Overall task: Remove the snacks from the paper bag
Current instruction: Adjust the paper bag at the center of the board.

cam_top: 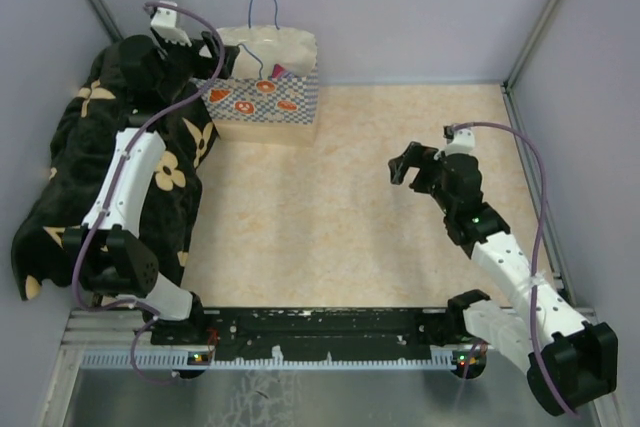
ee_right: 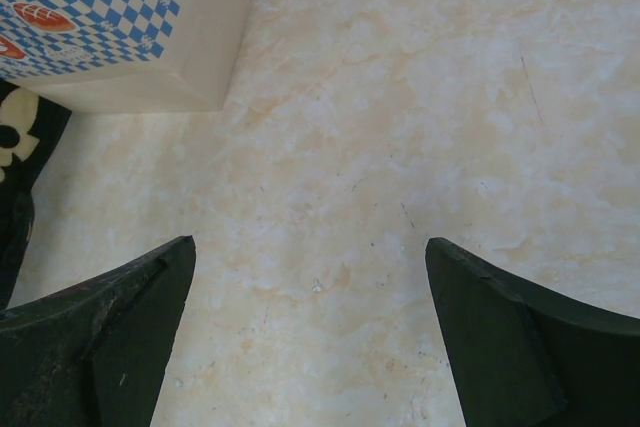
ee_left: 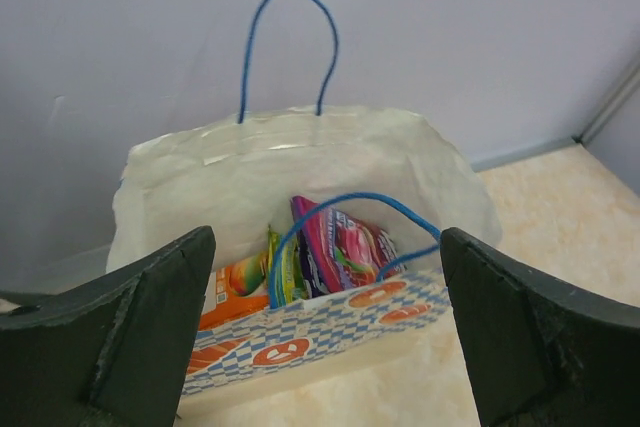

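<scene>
The fingers of my left gripper stop short of the near blue cord handle and would miss it if they closed now, so my left gripper needs to move toward the handle before it closes on it.
The paper bag (cam_top: pixel 262 87) stands upright at the back left, blue-and-white checkered with orange motifs and blue cord handles. In the left wrist view the paper bag (ee_left: pixel 300 332) gapes open, and snacks stand inside: a purple packet (ee_left: pixel 345 247), a green-yellow one (ee_left: pixel 285 267) and an orange one (ee_left: pixel 232 292). My left gripper (cam_top: pixel 215 59) hangs just left of the bag's mouth, jaws open and holding nothing; in its wrist view the left gripper (ee_left: pixel 328 247) straddles the bag's near side. My right gripper (cam_top: pixel 412 169) hovers open over bare table, and the wrist view shows the right gripper (ee_right: pixel 310 252) with nothing between its fingers.
A black blanket with cream flower shapes (cam_top: pixel 90 177) lies along the left side under my left arm. Grey walls close the back and both sides. The bag's corner (ee_right: pixel 150 57) shows at the upper left of the right wrist view. The marbled table (cam_top: pixel 360 217) lies between the arms.
</scene>
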